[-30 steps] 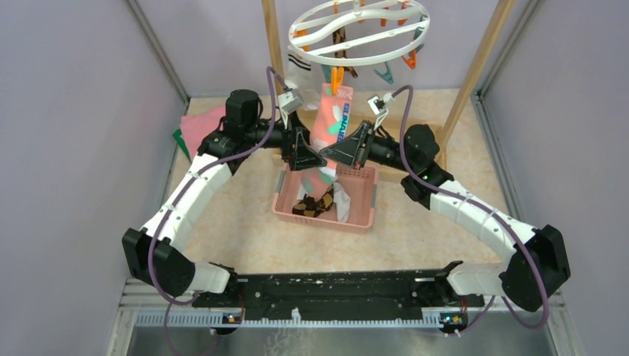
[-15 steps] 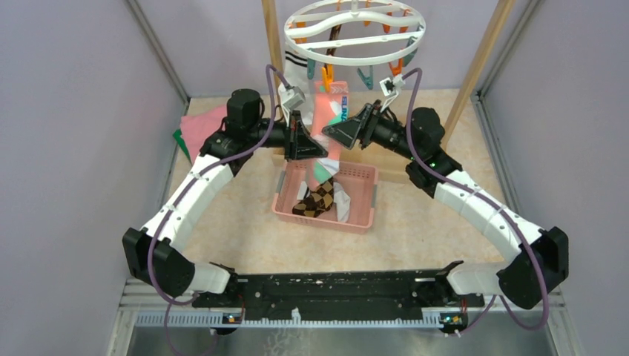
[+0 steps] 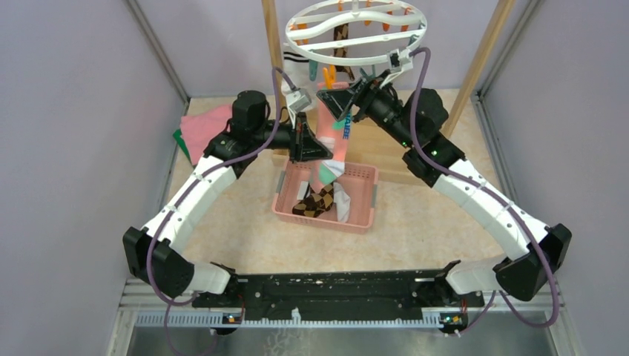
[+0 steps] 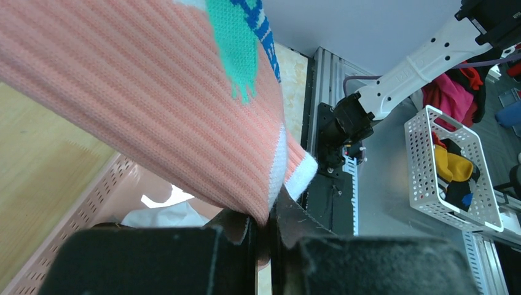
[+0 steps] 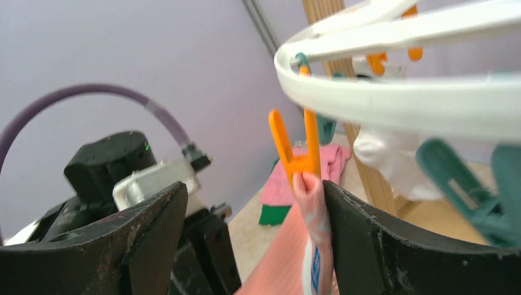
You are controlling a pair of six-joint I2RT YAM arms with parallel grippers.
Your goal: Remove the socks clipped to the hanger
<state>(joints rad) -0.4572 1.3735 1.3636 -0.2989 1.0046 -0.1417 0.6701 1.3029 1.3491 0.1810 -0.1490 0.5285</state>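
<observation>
The sock needs to come off, so my right gripper should next grab the orange clip (image 3: pixel 329 76) and squeeze its two upper arms above the pink sock (image 3: pixel 330 139) to open the clip.
The white ring hanger (image 3: pixel 357 31) hangs at the top, between two wooden posts. A pink sock with teal patches (image 3: pixel 338 133) dangles from an orange clip (image 5: pixel 295 149) over the basket. My left gripper (image 3: pixel 317 148) is shut on the sock's lower edge (image 4: pixel 141 104), with the fabric pinched between the jaws. My right gripper (image 3: pixel 335 101) is open just below the ring, its jaws on either side of the sock's top (image 5: pixel 314 212) and the clip. An argyle sock (image 3: pixel 340 35) and a white sock with a striped cuff (image 3: pixel 297 65) are also on the hanger.
A pink basket (image 3: pixel 361 216) under the hanger holds an argyle sock (image 3: pixel 314 202) and a white one (image 3: pixel 341 205). Folded pink (image 3: pixel 202 126) and green cloths lie at the left. Wooden posts (image 3: pixel 271 37) stand either side. Teal clips (image 5: pixel 462 184) dangle from the ring.
My left gripper has shut on the pink sock's lower part. My right gripper has opened, letting go of the sock, and risen to the orange clip under the ring.
</observation>
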